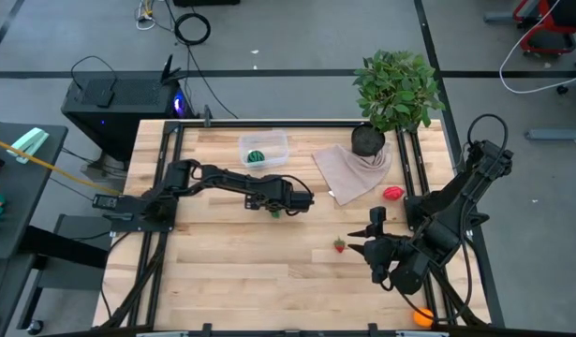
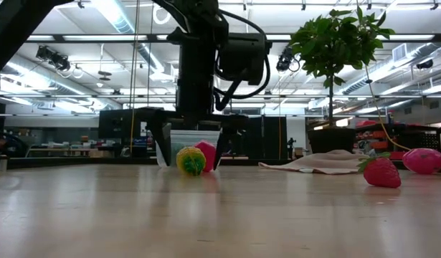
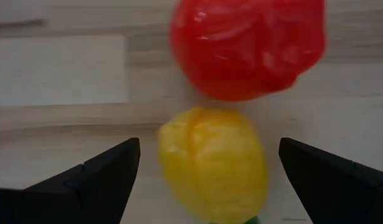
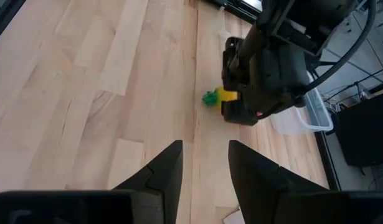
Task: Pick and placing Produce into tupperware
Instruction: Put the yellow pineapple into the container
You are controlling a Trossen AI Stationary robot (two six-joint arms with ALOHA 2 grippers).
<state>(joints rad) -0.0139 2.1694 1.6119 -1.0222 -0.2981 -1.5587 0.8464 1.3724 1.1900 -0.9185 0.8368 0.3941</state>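
Note:
The yellow produce piece should go into the tupperware, so my left gripper should next take hold of the piece by its rounded yellow body (image 3: 212,165).
My left gripper (image 3: 210,163) is open and points down over the table's middle (image 1: 280,202). Its fingers stand on either side of a yellow produce piece with a green stem (image 3: 211,162) (image 2: 191,160) without touching it. A red piece (image 3: 247,46) (image 2: 206,153) lies just beyond the yellow one. The clear tupperware (image 1: 263,149) sits near the far edge and holds the dark-green striped ball (image 1: 257,156). A strawberry (image 1: 340,245) (image 2: 381,172), another red piece (image 1: 392,194) (image 2: 423,160) and an orange piece (image 1: 421,316) rest on the table. My right gripper (image 4: 205,163) is open and hovers at the right (image 1: 361,241).
A beige cloth (image 1: 351,170) lies right of the tupperware, under a potted plant (image 1: 392,89) at the far right corner. Black rails (image 1: 411,164) run along the table's sides. Bare wood (image 1: 241,271) stretches across the near half.

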